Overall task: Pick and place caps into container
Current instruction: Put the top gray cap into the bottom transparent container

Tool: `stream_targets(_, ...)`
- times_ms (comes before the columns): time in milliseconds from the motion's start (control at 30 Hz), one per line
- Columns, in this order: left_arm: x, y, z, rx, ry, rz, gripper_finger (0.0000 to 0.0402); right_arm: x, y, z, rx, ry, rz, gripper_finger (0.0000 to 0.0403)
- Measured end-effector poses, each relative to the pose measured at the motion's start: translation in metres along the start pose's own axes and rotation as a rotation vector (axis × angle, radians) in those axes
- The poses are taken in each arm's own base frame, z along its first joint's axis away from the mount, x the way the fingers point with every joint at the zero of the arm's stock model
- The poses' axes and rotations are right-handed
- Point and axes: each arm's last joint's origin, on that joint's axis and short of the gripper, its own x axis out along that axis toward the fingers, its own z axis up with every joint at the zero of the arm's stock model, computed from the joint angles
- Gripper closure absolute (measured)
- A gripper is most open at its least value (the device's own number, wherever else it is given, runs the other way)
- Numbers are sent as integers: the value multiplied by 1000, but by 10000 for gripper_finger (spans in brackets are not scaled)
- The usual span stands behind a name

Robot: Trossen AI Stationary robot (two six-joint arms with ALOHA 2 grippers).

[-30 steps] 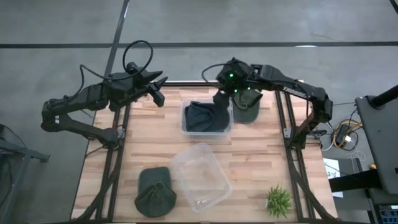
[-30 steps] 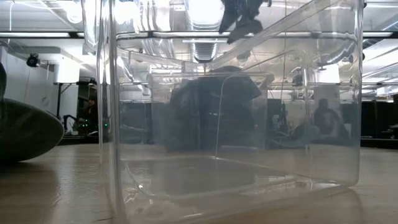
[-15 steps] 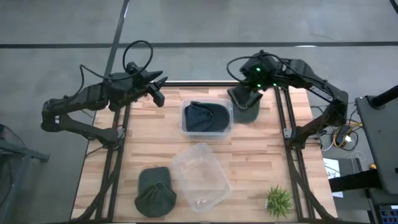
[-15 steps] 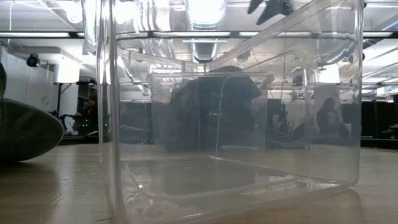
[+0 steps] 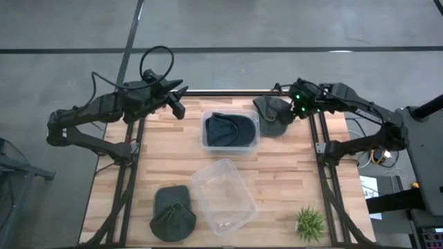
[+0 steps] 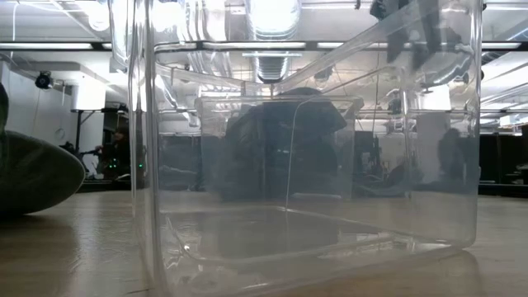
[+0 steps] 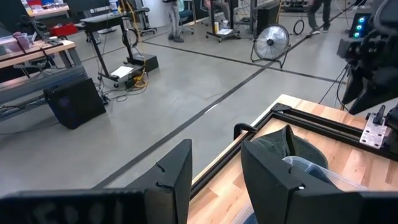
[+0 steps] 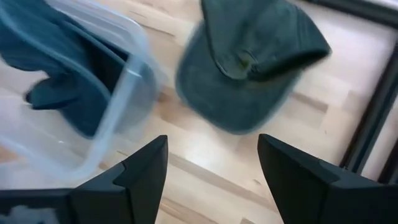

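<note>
Next, my right gripper takes hold of the olive cap by the edge of its brim (image 8: 230,124) to put it into the container (image 8: 87,112).
A clear container (image 5: 230,131) at the table's far middle holds dark navy caps (image 5: 225,130), also seen in the right wrist view (image 8: 59,74). An olive cap (image 5: 270,119) lies crown up on the wood just right of it (image 8: 255,56). My right gripper (image 5: 287,109) hangs open above this cap's right side, fingers (image 8: 140,171) clear of it. A second olive cap (image 5: 172,213) rests on the near left of the table (image 6: 33,173). My left gripper (image 5: 176,105) waits open at the far left corner (image 7: 214,174).
A second, empty clear container (image 5: 221,197) sits askew at the near middle and fills the low view (image 6: 305,165). A small green spiky plant (image 5: 309,223) stands at the near right. Black frame rails (image 5: 320,138) run along the table's sides. Bare wood lies between the two containers.
My right gripper has drawn away from above the container's right end and travelled toward the table's right edge, ending over the olive cap beside the container. The navy caps stay in the container. The left arm has kept still.
</note>
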Motion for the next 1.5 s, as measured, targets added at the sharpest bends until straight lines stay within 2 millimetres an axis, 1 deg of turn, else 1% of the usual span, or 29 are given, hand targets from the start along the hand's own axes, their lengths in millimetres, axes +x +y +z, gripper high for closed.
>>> stream_targets(167,0,0,0,0,0,-1,271,21,-18,-17,75,-3,-9,165)
stream_targets(400,0,0,0,-3,0,-1,271,58,-43,-43,147,29,-57,165)
stream_targets(533,0,0,0,-4,0,-1,271,76,-53,-54,188,30,-70,165)
stream_targets(667,0,0,0,-5,0,-1,271,93,-59,-59,241,21,-43,165)
stream_targets(867,0,0,0,-5,0,-1,271,119,-69,-61,298,-8,-46,165)
stream_targets(1067,0,0,0,-1,-1,-1,271,140,-84,-58,365,-36,-74,165)
stream_targets(1200,0,0,0,-1,-1,-1,271,151,-92,-53,425,-65,-47,166)
stream_targets(1333,0,0,0,-1,-1,-1,271,161,-96,-46,471,-87,4,170)
stream_targets(1500,0,0,0,-1,-1,-1,271,172,-100,-41,490,-61,-27,183)
